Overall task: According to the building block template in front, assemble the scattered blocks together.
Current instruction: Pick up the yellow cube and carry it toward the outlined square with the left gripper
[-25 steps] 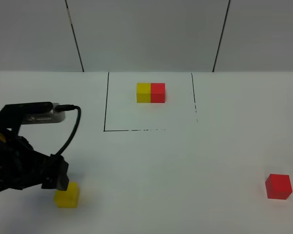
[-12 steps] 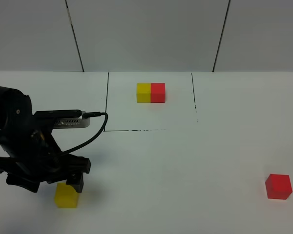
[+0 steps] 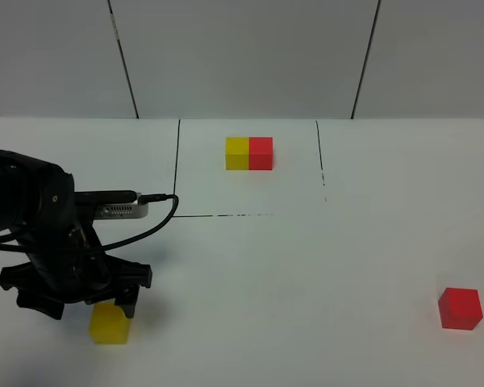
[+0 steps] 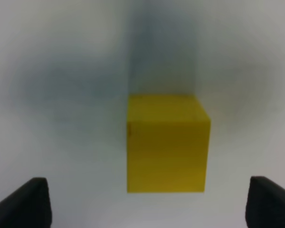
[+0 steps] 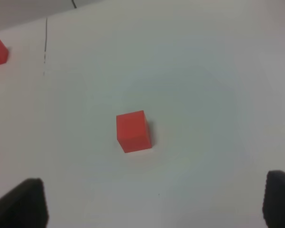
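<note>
My left gripper next needs to hold the scattered yellow block by its opposite sides, so that I can put the blocks together like the template (image 3: 249, 153).
The building block template is a yellow cube (image 3: 237, 153) joined to a red cube (image 3: 260, 153) inside the black-lined square at the back. One scattered yellow block (image 3: 110, 322) lies at the front left. My left gripper (image 3: 109, 302) hovers just over it, open. In the left wrist view the yellow block (image 4: 167, 142) lies ahead of the gap between the wide-apart fingertips (image 4: 26, 204). The scattered red block (image 3: 460, 308) rests at the front right. In the right wrist view the red block (image 5: 133, 131) lies well beyond my open right gripper (image 5: 149, 204).
A thin black outline (image 3: 176, 169) marks a square on the white table around the template. The left arm's cable (image 3: 149, 222) loops above the table near the square's front left corner. A grey panelled wall stands behind the table.
The left arm has swung in from the left and now sits over the yellow block, its jaws slightly wider. Both loose blocks and the template have stayed put.
</note>
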### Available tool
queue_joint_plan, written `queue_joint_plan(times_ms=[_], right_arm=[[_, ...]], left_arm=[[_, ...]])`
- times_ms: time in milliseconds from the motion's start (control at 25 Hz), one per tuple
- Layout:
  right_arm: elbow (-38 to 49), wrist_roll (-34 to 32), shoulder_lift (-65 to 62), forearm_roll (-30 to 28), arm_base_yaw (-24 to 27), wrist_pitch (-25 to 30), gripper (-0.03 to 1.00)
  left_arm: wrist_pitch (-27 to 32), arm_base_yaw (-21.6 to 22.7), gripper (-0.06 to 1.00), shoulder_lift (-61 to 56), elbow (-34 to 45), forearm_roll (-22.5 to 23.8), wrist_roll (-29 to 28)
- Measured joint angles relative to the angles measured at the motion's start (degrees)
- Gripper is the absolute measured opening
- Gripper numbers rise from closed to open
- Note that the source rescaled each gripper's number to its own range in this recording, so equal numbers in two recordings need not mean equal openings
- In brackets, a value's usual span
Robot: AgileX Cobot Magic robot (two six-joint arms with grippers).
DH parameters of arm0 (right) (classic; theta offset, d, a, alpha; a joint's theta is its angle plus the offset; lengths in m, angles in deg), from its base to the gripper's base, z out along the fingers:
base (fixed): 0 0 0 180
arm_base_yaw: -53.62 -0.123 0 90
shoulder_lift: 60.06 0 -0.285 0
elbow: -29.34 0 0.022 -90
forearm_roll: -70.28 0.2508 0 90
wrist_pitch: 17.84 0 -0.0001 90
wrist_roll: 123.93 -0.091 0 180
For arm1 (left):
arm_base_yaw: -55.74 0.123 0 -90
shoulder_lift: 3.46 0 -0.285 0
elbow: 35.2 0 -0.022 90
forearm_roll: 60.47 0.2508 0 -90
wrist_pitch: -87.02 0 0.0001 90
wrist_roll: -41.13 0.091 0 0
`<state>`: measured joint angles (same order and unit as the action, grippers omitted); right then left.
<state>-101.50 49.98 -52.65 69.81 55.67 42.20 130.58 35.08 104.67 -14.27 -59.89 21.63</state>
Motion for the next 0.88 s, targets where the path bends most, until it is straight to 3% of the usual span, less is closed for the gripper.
queue_joint_plan(times_ms=[320,880], right_arm=[[0.0,0.0,0.0,0.0,0.0,0.0,0.81],[0.0,0.0,0.0,0.0,0.0,0.0,0.81]], left_arm=[[-5.32,0.0,0.99,4.67,0.0,-1.4,-0.09],[-7.12,0.0,0.94,10.56,-0.19,-2.43,0.26]])
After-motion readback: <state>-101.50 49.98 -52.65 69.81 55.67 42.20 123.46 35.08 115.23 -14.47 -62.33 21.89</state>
